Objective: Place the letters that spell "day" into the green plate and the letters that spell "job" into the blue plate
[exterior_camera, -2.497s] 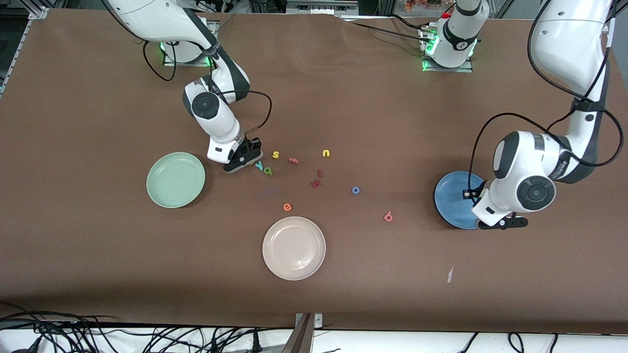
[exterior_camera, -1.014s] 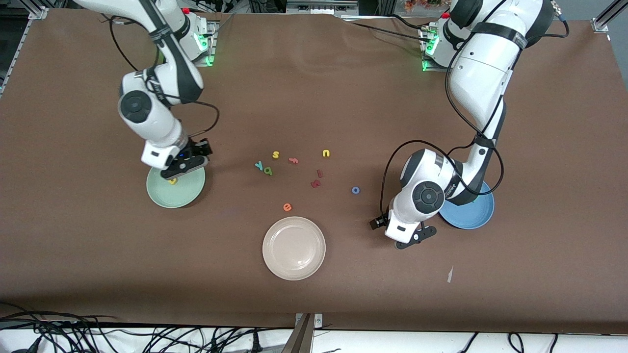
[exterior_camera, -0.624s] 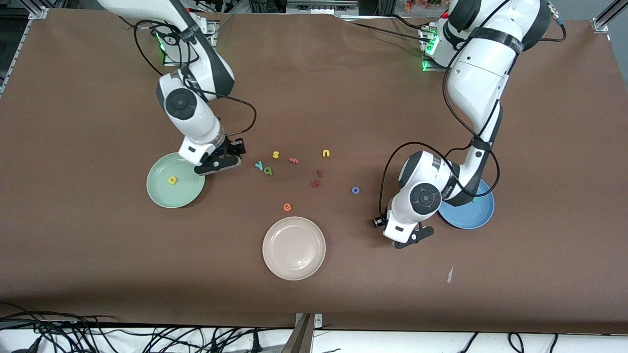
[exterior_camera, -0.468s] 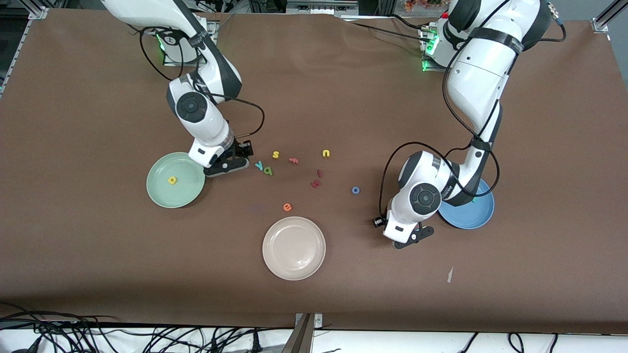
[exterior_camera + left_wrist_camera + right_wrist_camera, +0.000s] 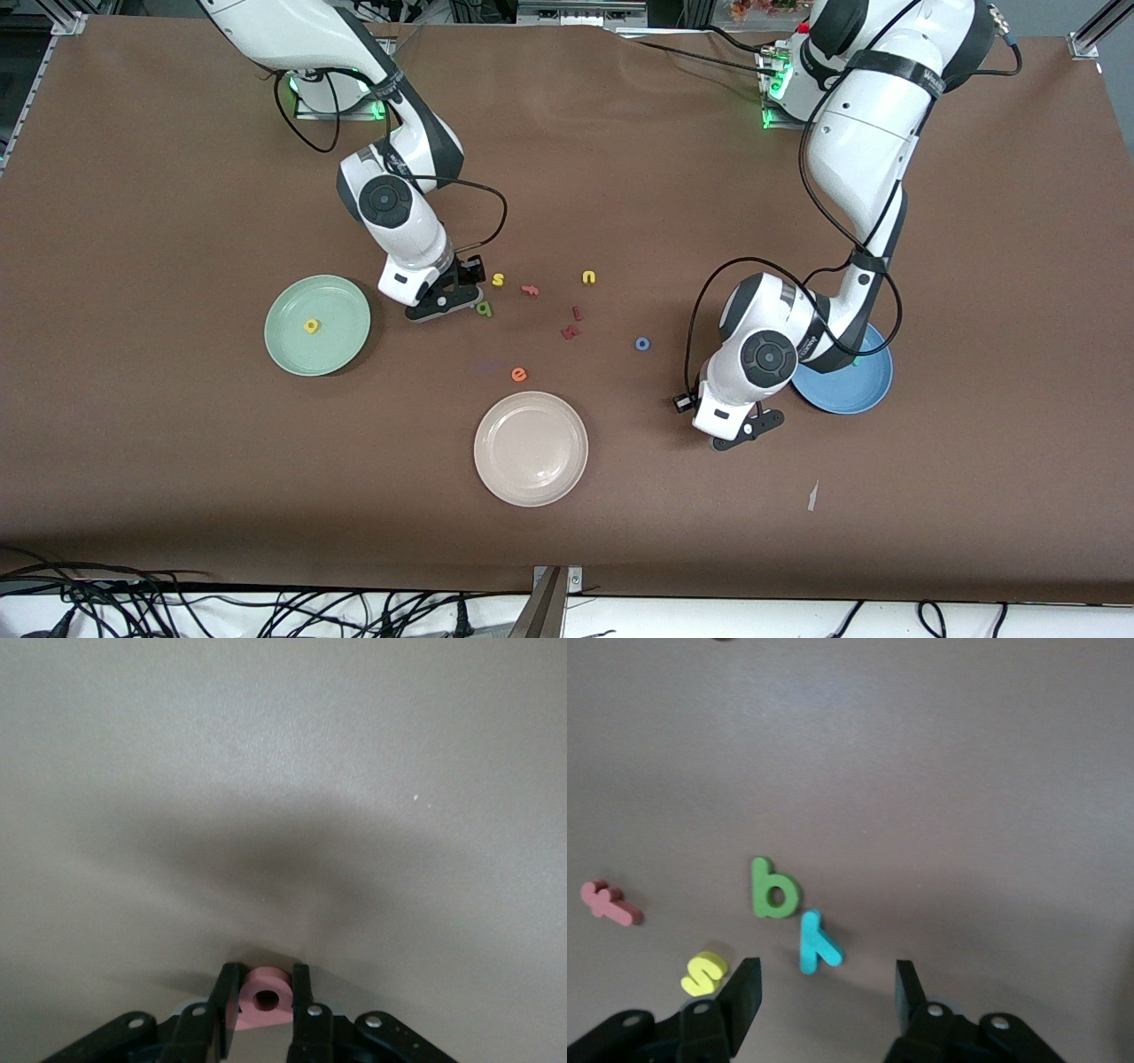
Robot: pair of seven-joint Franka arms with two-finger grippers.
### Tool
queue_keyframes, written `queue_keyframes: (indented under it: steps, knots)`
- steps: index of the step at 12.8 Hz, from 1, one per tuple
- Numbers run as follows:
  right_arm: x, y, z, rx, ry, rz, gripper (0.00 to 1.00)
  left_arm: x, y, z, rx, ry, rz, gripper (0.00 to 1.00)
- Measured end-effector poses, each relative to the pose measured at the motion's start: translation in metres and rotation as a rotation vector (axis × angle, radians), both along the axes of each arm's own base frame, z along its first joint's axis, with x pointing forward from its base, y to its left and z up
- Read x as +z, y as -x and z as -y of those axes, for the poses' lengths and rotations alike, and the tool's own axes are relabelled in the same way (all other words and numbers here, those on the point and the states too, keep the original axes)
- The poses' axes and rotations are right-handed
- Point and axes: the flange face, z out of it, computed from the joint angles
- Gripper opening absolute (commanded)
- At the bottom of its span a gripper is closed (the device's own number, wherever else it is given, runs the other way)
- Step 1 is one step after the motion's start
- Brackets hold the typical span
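My right gripper's fingers are still above the teal "y" and closing now would miss it, so it is too early to close before the gripper lowers.
The salmon-pink "b" [image 5: 266, 999] rests on the table with my left gripper [image 5: 266, 979] shut on it, beside the blue plate [image 5: 855, 394] and low over the table [image 5: 740, 430]. The left arm hides part of that plate. My right gripper [image 5: 826, 973] is open just above the teal "y" [image 5: 818, 942], close to the green round-bowled letter [image 5: 484, 308]. In the front view the right gripper [image 5: 440, 301] hides the "y". The yellow round-bowled letter [image 5: 311, 326] lies in the green plate [image 5: 341, 306]. The blue "o" [image 5: 642, 344] lies on the table. The "j" is not visible.
A cream-white plate [image 5: 496, 474] sits nearest the front camera. Around the right gripper lie a yellow "s" [image 5: 498, 280], a pink "f" [image 5: 530, 290], a yellow "u" [image 5: 589, 277], two dark red letters [image 5: 571, 331] and an orange "e" [image 5: 519, 374].
My right gripper left the yellow letter in the green plate and swung back over to the teal "y". My left arm came from the blue plate to the "b" and its fingers closed on it.
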Motion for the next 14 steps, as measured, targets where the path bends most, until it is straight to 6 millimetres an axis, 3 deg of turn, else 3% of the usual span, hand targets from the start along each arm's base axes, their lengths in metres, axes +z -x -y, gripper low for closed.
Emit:
queue_keyframes:
  steps: [2, 4, 7, 9, 12, 13, 14]
  knots:
    - [-0.006, 0.006, -0.01, 0.019, -0.005, 0.003, 0.67, 0.008, -0.006, -0.007, -0.005, -0.005, 0.01, 0.01]
    - [-0.011, 0.011, -0.018, 0.039, -0.005, 0.005, 0.67, 0.022, -0.014, -0.027, -0.046, -0.019, -0.017, 0.01]
    - [-0.018, 0.014, -0.015, 0.083, 0.023, 0.019, 0.67, 0.055, -0.026, -0.089, -0.171, -0.025, -0.073, 0.01]
    - [-0.023, 0.014, -0.009, 0.095, 0.035, 0.029, 0.67, 0.067, -0.027, -0.134, -0.255, -0.03, -0.104, 0.0]
    - [-0.023, 0.013, -0.007, 0.114, 0.044, 0.042, 0.62, 0.077, -0.007, -0.198, -0.324, -0.048, -0.024, 0.0]
    - [-0.023, 0.013, -0.007, 0.116, 0.045, 0.042, 0.62, 0.071, 0.009, -0.207, -0.329, -0.052, 0.019, 0.17]
    - [-0.024, 0.013, -0.007, 0.117, 0.045, 0.042, 0.62, 0.06, 0.028, -0.21, -0.336, -0.056, 0.044, 0.93]
